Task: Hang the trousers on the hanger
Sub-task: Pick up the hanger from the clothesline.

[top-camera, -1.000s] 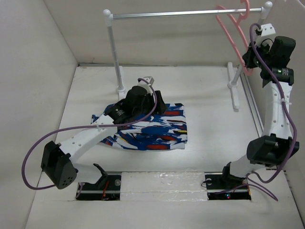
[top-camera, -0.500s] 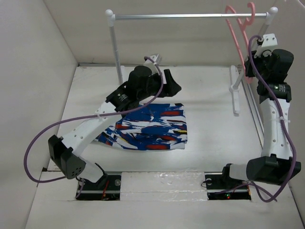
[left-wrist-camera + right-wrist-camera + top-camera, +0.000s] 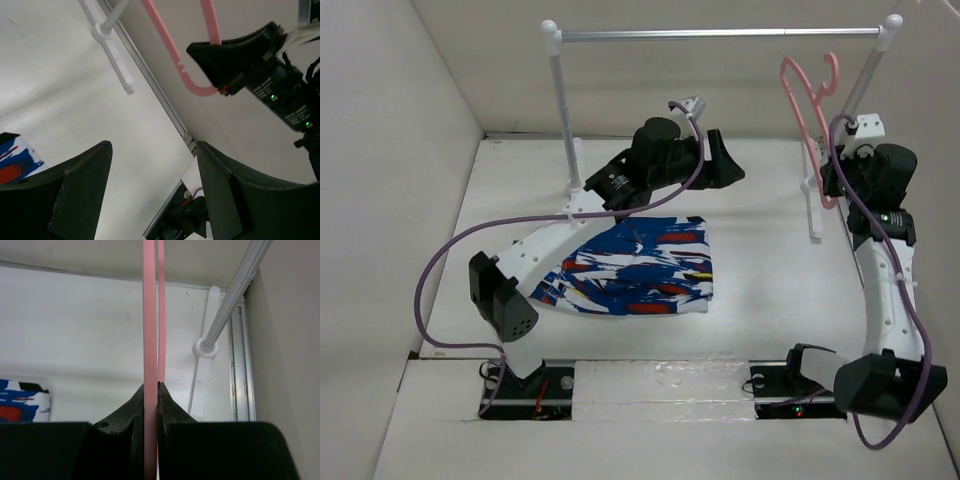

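My left gripper will next grab the pink hanger by its hook-side bar (image 3: 815,102), which keeps the hanger's opening free to pass the trousers (image 3: 635,265) through.
The blue printed trousers (image 3: 635,265) lie folded flat on the table; a corner shows in the left wrist view (image 3: 12,160) and in the right wrist view (image 3: 22,407). The pink hanger (image 3: 802,105) hangs in the air below the rail, off it, held by my right gripper (image 3: 832,185), which is shut on its lower frame (image 3: 150,340). My left gripper (image 3: 732,172) is open and empty, raised above the table behind the trousers and pointing toward the hanger (image 3: 175,55). Its jaws stand partly apart.
A silver rail (image 3: 720,33) on white posts (image 3: 560,110) spans the back; its right post foot (image 3: 812,190) stands beside the right gripper. White walls close the left, back and right sides. The arm bases sit at the near edge.
My right gripper has taken the hanger off the rail and lowered it leftward. My left arm has lifted off the trousers and swung back and right toward the hanger.
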